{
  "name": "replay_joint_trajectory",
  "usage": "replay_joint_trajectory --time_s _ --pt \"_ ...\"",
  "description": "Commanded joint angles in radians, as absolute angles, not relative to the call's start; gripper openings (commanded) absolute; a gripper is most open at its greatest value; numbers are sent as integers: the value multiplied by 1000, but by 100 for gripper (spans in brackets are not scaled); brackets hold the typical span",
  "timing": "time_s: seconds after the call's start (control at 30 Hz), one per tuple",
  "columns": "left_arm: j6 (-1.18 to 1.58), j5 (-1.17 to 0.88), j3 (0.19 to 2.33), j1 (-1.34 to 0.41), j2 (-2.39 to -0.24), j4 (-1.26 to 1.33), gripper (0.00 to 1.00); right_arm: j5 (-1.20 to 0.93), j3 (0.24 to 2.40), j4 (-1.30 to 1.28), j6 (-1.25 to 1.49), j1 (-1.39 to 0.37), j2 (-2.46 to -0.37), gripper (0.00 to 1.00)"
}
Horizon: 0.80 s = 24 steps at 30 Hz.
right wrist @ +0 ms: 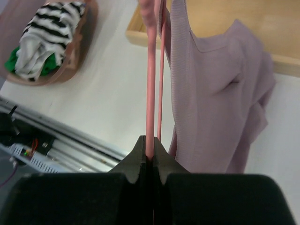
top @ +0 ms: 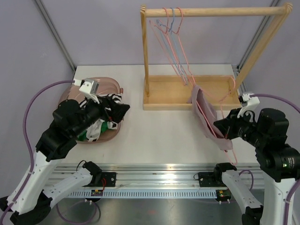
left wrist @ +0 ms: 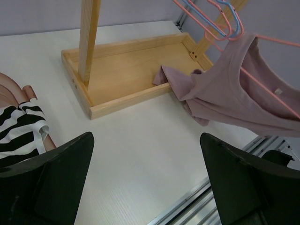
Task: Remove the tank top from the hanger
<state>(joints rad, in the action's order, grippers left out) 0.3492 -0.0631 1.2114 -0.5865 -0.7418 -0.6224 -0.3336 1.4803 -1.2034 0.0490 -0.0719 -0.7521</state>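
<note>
My left gripper should next take hold of the tank top by its shoulder strap (top: 196,91) (left wrist: 243,46), away from my right gripper. Then I will slip the tank top off the hanger.
A mauve tank top (top: 206,112) hangs on a pink wire hanger (top: 183,61) held clear of the wooden rack's top rail (top: 213,11). The top droops toward the table at the right. My right gripper (top: 225,133) is shut on the hanger's pink bar; the right wrist view shows the bar (right wrist: 150,93) pinched between the jaws, with the tank top (right wrist: 220,89) draped to its right. My left gripper (top: 119,112) is open and empty above the left of the table; in the left wrist view it (left wrist: 147,183) faces the tank top (left wrist: 234,89) from a distance.
The wooden rack stands on a tray-like base (top: 168,91) at the back centre. Several more pink and blue hangers (top: 171,28) hang on the rail. A pink basket (top: 105,86) with striped and green clothes (top: 101,124) sits at the left. A metal rail (top: 159,178) runs along the near edge.
</note>
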Motion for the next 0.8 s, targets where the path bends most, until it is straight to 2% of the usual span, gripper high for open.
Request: replay_joint_trajectory --time_s 0.0,0.07,0.17,0.4,0.53,0.77 --pt "345 84 1272 -684 -791 -587 99 -593 1372 -1161 106 -110 -687 0" --pt "331 174 1281 -738 -807 -594 99 -699 1306 -1143 129 -138 -638 0" --pt "322 291 1284 -848 -833 -607 99 -722 1279 -1143 129 -169 -601 0" --pt "258 540 1287 -1187 -923 -532 99 -911 1264 -1080 153 -195 -635 0" --pt "216 571 1308 -1239 -994 -479 99 -979 1318 -1052 164 -196 -670 0" --pt "199 545 1316 -1241 -1066 -413 86 -1028 1408 -1043 170 -204 -718 0"
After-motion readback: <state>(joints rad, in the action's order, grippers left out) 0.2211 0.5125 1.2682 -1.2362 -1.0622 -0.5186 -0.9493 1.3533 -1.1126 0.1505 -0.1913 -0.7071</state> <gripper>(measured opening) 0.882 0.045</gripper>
